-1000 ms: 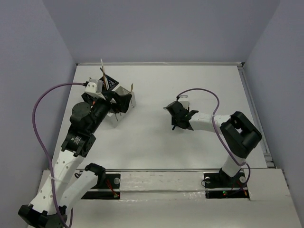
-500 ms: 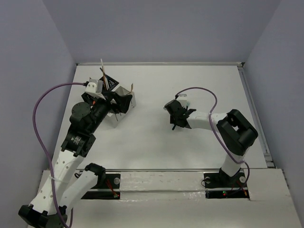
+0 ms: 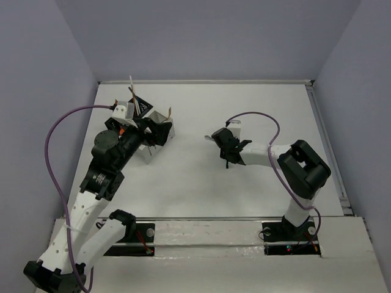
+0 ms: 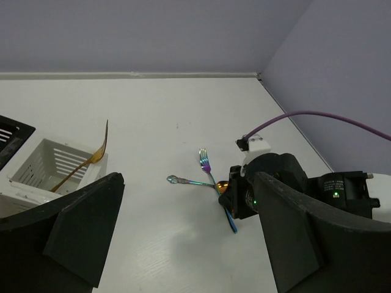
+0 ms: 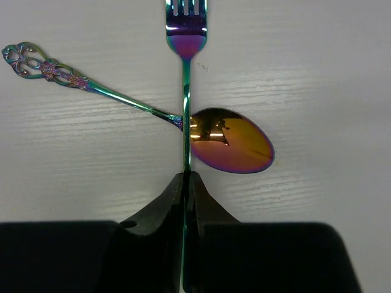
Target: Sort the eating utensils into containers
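I should reach the iridescent fork with my left gripper and grab its tined head (image 4: 204, 160). Then the fork's thin handle is free to go into the white container.
An iridescent fork (image 5: 185, 91) lies across an iridescent spoon (image 5: 229, 148) on the white table. My right gripper (image 5: 186, 178) is shut on the fork's thin handle, just below the spoon's bowl. The same fork (image 4: 204, 162) and spoon (image 4: 183, 181) also show in the left wrist view, beside the right gripper (image 4: 235, 198). My left gripper (image 4: 188, 178) is open and empty, hovering next to the white container (image 4: 43, 165), which holds a gold fork (image 4: 91, 160). The black container (image 3: 139, 105) stands behind it with several utensils (image 3: 131, 90) sticking up.
The table's back wall edge (image 3: 201, 81) and right rim (image 3: 327, 146) bound the workspace. A purple cable (image 3: 253, 116) loops over the right arm. The two containers sit at the far left, close to the left arm.
The right gripper has closed from half open onto the fork's handle and crept slightly left. The left arm has barely shifted and stays open.
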Robot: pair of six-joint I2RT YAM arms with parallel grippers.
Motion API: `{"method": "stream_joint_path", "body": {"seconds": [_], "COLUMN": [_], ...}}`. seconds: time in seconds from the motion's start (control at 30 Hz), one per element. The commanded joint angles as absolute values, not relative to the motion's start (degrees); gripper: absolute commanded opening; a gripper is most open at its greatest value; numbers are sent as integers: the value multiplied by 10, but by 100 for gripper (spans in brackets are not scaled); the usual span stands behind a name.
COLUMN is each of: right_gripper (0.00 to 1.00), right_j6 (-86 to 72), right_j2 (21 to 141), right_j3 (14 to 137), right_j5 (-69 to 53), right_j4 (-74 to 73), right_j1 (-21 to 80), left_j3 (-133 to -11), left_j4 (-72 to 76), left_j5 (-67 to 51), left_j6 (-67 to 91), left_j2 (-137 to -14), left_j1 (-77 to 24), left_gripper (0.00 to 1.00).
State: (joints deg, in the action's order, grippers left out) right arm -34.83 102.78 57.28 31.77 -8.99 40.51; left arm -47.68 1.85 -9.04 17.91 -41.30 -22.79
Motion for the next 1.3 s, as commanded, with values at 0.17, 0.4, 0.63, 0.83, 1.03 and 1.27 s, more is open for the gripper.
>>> {"method": "stream_joint_path", "body": {"seconds": [0.17, 0.4, 0.63, 0.83, 1.03, 1.27], "right_gripper": [7, 7, 7, 7, 7, 7], "right_j6": [-331, -237, -190, -181, -170, -160], "right_j2": [954, 801, 687, 671, 696, 717], "right_j3": [545, 458, 399, 418, 456, 477], "right_j5": [358, 305, 151, 105, 106, 118], "right_j4": [-66, 66, 189, 227, 226, 240], "right_j1": [402, 408, 446, 504, 554, 594], "left_j3": [-478, -475, -473, -474, -471, -471], "left_j4": [44, 57, 82, 91, 95, 89], "left_j5": [-111, -147, -240, -286, -289, -275], "left_j6": [184, 203, 234, 251, 254, 252], "left_j2": [-420, -439, -500, -547, -555, -565], "left_j1": [-230, -230, -230, -230, -230, -230], "left_gripper": [99, 96, 91, 89, 88, 76]}}
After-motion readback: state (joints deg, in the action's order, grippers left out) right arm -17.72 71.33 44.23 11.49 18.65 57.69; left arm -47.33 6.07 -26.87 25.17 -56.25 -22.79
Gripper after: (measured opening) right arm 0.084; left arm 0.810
